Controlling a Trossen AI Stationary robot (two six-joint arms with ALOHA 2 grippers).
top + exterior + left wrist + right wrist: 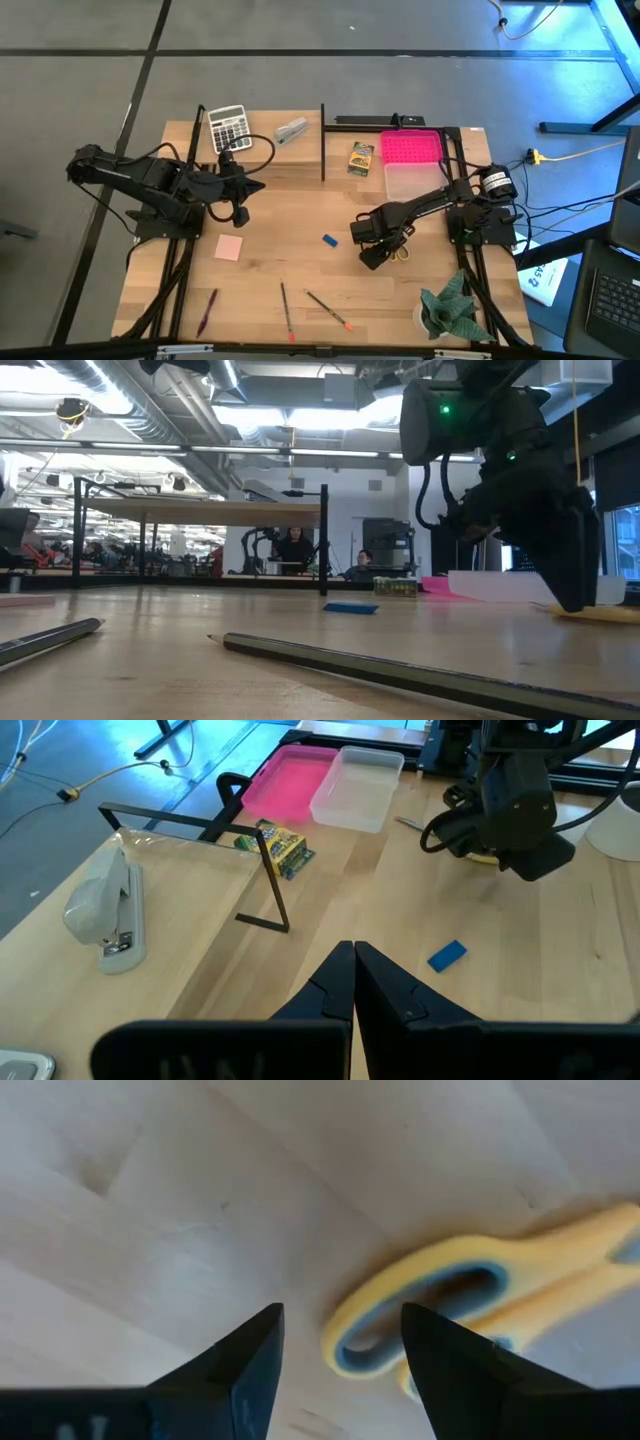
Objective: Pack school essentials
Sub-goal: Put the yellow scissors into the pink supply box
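Observation:
The scissors need to be packed into the clear box (pixel 413 181). My right gripper should grab them by the rounded end of their handle loop (pixel 401 254) next.
The yellow-handled scissors (pixel 470 1295) lie flat on the table at the right (pixel 401 252). My right gripper (pixel 340 1342) is open and points down at them (pixel 372 257), with the end of one handle loop between its fingers. My left gripper (pixel 353 970) is shut and empty over the table's left middle (pixel 255 188). The blue eraser (pixel 330 240), the pink note pad (pixel 229 247), two pencils and a purple pen (pixel 287 310) lie on the table. The yellow-green crayon box (pixel 361 158) lies beside the pink box (pixel 412 148). My right gripper stands open over the rounded end of the scissors' handle loop (pixel 350 1342), coming from above. One finger (pixel 440 1355) overlaps the handle in the picture; whether it touches it I cannot tell. The scissors lie flat on the table.
A clear open box (pixel 412 182) lies next to the pink box. A calculator (pixel 228 127) and a grey stapler (pixel 291 130) sit at the far edge, left of a black upright frame (pixel 323 140). A green folded thing (pixel 450 310) sits at the near right corner.

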